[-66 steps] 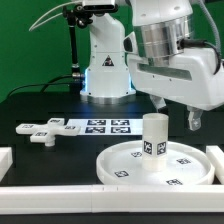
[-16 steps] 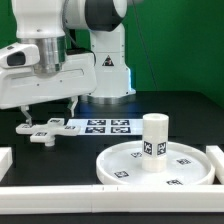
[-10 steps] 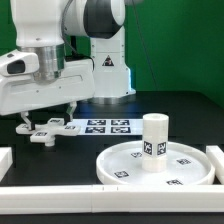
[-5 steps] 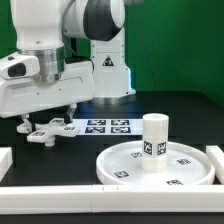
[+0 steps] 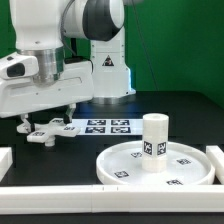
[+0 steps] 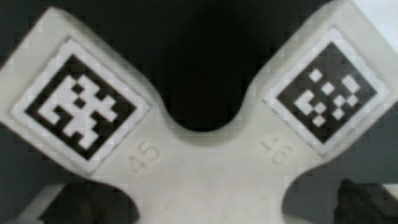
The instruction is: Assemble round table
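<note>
I should next grab the white cross-shaped base piece with my gripper by its middle where the arms meet (image 5: 50,129), and then fit it onto the cylindrical leg (image 5: 153,142).
The white cross-shaped base piece (image 5: 47,131) lies on the black table at the exterior view's left. My gripper (image 5: 46,118) is down over it and open, one finger on each side. In the wrist view the base piece (image 6: 196,150) fills the frame with two tagged arms, and my dark fingertips (image 6: 80,205) stand on either side of it with my gripper (image 6: 222,205) around its lower part. I cannot tell whether the pads touch it. The large round disc (image 5: 185,165) lies at the front right. The short cylindrical leg (image 5: 153,142) stands upright on it.
The marker board (image 5: 105,126) lies just right of the base piece. White border rails run along the front (image 5: 100,196), the left (image 5: 5,158) and the right (image 5: 216,155). The robot's base (image 5: 108,70) stands behind.
The arm moved from above the disc to the left. Over the last seconds the gripper came down onto the base piece, and it has hardly moved in the last half second.
</note>
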Tool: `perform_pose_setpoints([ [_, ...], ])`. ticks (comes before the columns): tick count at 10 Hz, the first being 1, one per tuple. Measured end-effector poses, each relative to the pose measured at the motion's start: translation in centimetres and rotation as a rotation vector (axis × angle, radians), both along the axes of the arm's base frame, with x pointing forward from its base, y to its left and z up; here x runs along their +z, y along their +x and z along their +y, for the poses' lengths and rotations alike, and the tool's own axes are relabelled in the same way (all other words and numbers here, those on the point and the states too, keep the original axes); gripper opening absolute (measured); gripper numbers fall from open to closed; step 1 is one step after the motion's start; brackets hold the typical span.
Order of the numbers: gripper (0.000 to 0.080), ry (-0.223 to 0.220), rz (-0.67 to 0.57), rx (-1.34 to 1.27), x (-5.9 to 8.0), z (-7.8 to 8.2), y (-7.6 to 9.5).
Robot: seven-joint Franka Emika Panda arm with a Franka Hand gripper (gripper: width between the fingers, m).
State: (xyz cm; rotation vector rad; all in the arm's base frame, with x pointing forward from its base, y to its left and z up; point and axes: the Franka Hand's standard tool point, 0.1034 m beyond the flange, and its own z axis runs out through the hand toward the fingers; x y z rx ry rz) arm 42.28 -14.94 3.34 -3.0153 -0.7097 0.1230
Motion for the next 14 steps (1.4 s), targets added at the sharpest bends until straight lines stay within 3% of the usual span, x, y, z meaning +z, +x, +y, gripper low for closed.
perform_pose_setpoints([
  [14, 0.0649, -0.006, 0.022, -0.123, -0.56, -0.10, -0.08],
])
